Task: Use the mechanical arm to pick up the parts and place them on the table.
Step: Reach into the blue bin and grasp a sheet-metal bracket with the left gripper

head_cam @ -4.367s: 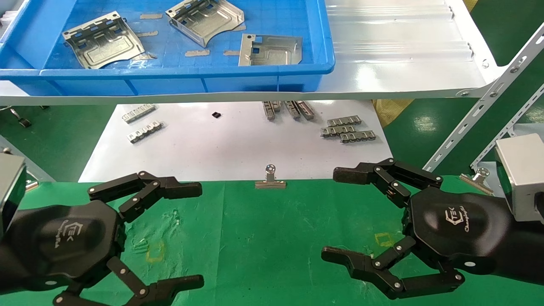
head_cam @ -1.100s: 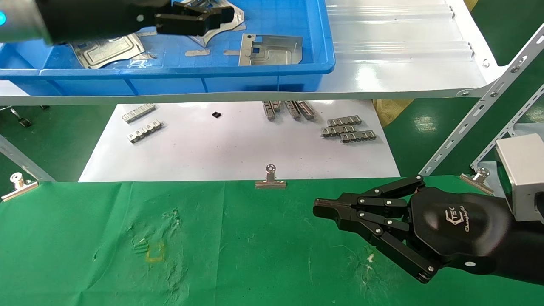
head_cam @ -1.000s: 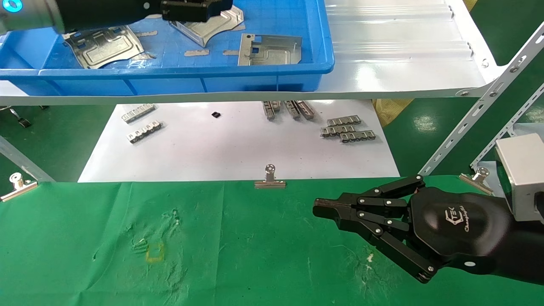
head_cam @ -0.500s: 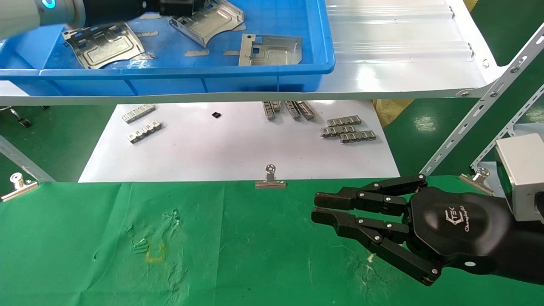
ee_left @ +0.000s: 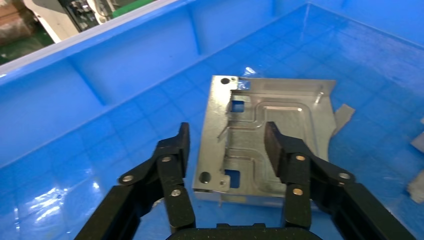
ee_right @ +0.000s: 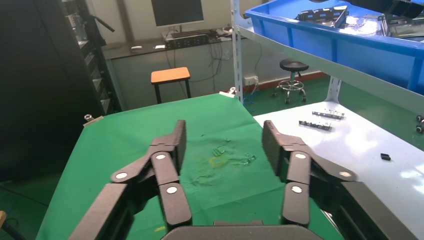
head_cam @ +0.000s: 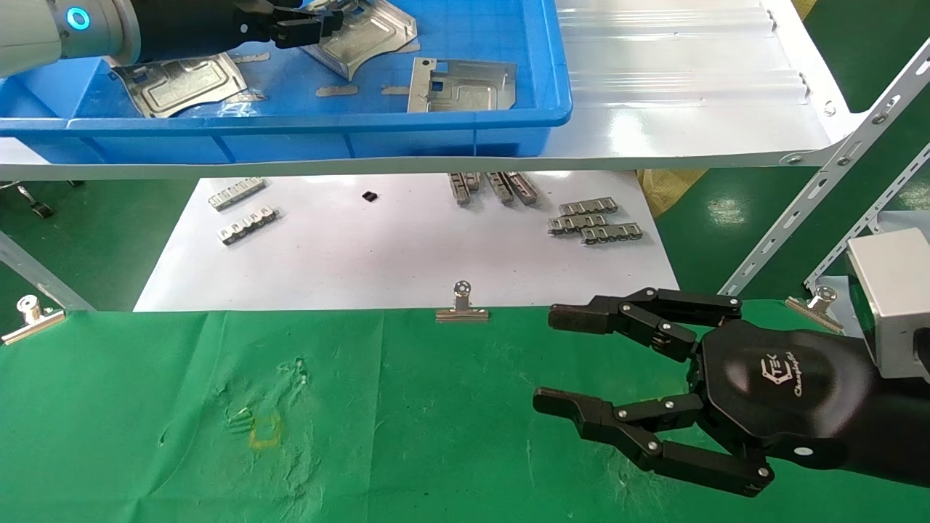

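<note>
My left gripper grabs the silvery stamped plate by its straight holed edge [ee_left: 214, 134] next, to move it out onto the table.
Three silvery parts lie in the blue bin [head_cam: 327, 120]: left [head_cam: 178, 80], middle [head_cam: 370, 40], right [head_cam: 465, 86]. My left gripper [head_cam: 309, 22] is open inside the bin, its fingertips at the middle part's left edge. In the left wrist view the left gripper [ee_left: 226, 137] is open and a flat part [ee_left: 280, 125] lies on the bin floor [ee_left: 125, 130], just past and between the fingers [ee_left: 175, 150], not gripped. My right gripper [head_cam: 556, 359] is open and empty over the green table [head_cam: 407, 436]; it also shows in the right wrist view [ee_right: 223, 130].
The bin stands on a glossy white shelf [head_cam: 690, 109]. Below it a white sheet [head_cam: 378, 254] carries small grey slotted strips [head_cam: 592, 221]. Binder clips [head_cam: 462, 309] hold the cloth edge. A perforated metal strut [head_cam: 835, 167] slants at the right.
My right gripper has opened from shut over the table. My left gripper, now up in the bin, has drawn back to the left edge of the middle part.
</note>
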### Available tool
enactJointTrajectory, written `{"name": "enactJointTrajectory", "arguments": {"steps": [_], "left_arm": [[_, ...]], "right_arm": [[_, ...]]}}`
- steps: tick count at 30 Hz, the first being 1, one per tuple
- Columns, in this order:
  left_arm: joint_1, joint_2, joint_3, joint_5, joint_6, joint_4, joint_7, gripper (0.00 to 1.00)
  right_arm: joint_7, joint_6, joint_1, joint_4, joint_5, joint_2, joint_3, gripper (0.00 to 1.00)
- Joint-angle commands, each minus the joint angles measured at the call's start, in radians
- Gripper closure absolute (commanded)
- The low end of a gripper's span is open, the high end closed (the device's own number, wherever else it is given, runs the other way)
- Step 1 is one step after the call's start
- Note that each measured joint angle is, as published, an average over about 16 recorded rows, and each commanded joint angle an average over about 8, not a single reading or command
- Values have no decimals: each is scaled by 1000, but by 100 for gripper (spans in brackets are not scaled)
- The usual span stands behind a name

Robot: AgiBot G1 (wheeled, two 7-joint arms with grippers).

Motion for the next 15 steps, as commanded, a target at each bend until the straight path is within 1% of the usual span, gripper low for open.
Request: {"name": "enactJointTrajectory", "arguments": {"steps": [1,7,15], "left_arm": [[3,-1,-2,-3,-10,-2,12,100],[3,0,-1,-1,-48,14,6,100],[4,-6,-10,-14,-28,12,0,100]], "right_arm": [[0,0,0,0,0,0,0,0],[0,0,0,0,0,0,0,0],[0,0,0,0,0,0,0,0]]}}
